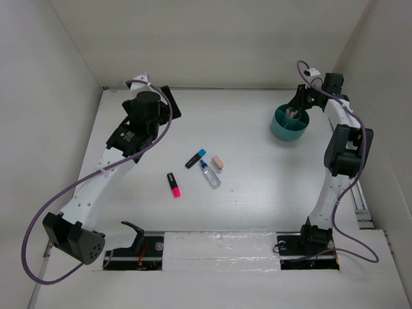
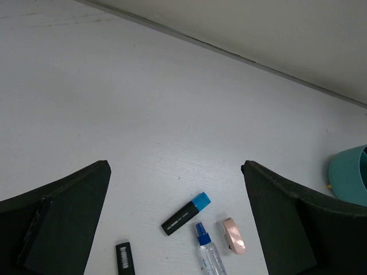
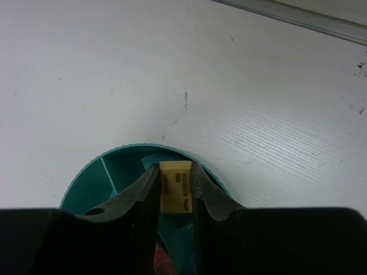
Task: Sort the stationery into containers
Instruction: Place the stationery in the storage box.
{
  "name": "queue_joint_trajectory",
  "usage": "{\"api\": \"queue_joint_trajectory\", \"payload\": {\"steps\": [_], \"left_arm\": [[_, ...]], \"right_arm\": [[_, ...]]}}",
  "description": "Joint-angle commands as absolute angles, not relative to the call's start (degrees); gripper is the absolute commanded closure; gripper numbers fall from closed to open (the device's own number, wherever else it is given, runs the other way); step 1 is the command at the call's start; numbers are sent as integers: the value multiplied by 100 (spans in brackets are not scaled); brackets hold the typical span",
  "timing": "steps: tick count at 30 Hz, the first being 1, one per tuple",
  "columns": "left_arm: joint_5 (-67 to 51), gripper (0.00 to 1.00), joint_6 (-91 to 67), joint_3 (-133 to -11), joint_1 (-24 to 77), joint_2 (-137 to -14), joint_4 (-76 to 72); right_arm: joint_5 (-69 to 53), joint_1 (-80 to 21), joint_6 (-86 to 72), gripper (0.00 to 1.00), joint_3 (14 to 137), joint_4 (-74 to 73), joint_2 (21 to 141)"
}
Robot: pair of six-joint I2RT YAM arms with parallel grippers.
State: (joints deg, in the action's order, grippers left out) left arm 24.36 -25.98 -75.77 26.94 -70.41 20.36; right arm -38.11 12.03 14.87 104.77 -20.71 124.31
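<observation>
The tiny tan block [image 3: 176,187] is hanging inside the organiser's rim, above an open outer section of the organiser. The block would land inside, so I need to open my right gripper.
My right gripper [image 3: 176,172] is shut on a tiny tan block [image 3: 176,187] with brown print, held just above an outer compartment of the round teal organiser [image 3: 109,163]. In the top view that gripper [image 1: 297,108] hovers over the organiser's [image 1: 289,129] far side. On the table lie a blue-capped black marker [image 1: 196,158], a pink-capped marker [image 1: 174,185], a clear blue-capped bottle [image 1: 210,175] and a small pink stapler [image 1: 217,162]. My left gripper [image 2: 175,166] is open and high above them, with the markers [image 2: 184,215], bottle [image 2: 207,252] and stapler [image 2: 233,235] below it.
White walls enclose the table on three sides. Something pink-red [image 3: 163,260] lies inside the organiser beneath my right fingers. The organiser's edge [image 2: 350,180] shows at the right of the left wrist view. Metal rails run along the near edge [image 1: 219,248].
</observation>
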Motion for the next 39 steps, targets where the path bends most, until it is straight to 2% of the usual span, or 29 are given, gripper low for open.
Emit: {"api": "queue_joint_trajectory", "payload": {"steps": [1,3,14,21,25,31,33,34,39], "left_arm": [[2426,0,-2549,-7585,2698,-6908,1846],[2426,0,-2549,-7585,2698,-6908,1846],[2426,0,-2496,-7585,2698,-6908,1846],[2426,0,-2496,-7585,2698,-6908,1846],[2426,0,-2496,-7585,2698,-6908,1846],[2426,0,-2496,-7585,2698,-6908,1846],[2426,0,-2496,-7585,2698,-6908,1846],[2426,0,-2496,-7585,2698,-6908,1846],[2495,0,-2496,-7585,2698,-6908,1846]], "right_arm": [[-3981,1213,1626,75,10617,-2057,12261],[-4042,1213,1626,68,10565,-2004,12199],[-4315,1213,1679,53,10459,-1943,12094],[-4500,1213,1679,52,10406,-1890,11963],[-4562,1213,1460,46,10406,-1758,11830],[-4509,1213,1047,24,10284,-1258,11558],[-4325,1213,862,13,10231,-1117,11558],[-4229,1213,757,0,10170,-1029,11479],[-3701,1003,133,0,10265,-677,11303]]}}
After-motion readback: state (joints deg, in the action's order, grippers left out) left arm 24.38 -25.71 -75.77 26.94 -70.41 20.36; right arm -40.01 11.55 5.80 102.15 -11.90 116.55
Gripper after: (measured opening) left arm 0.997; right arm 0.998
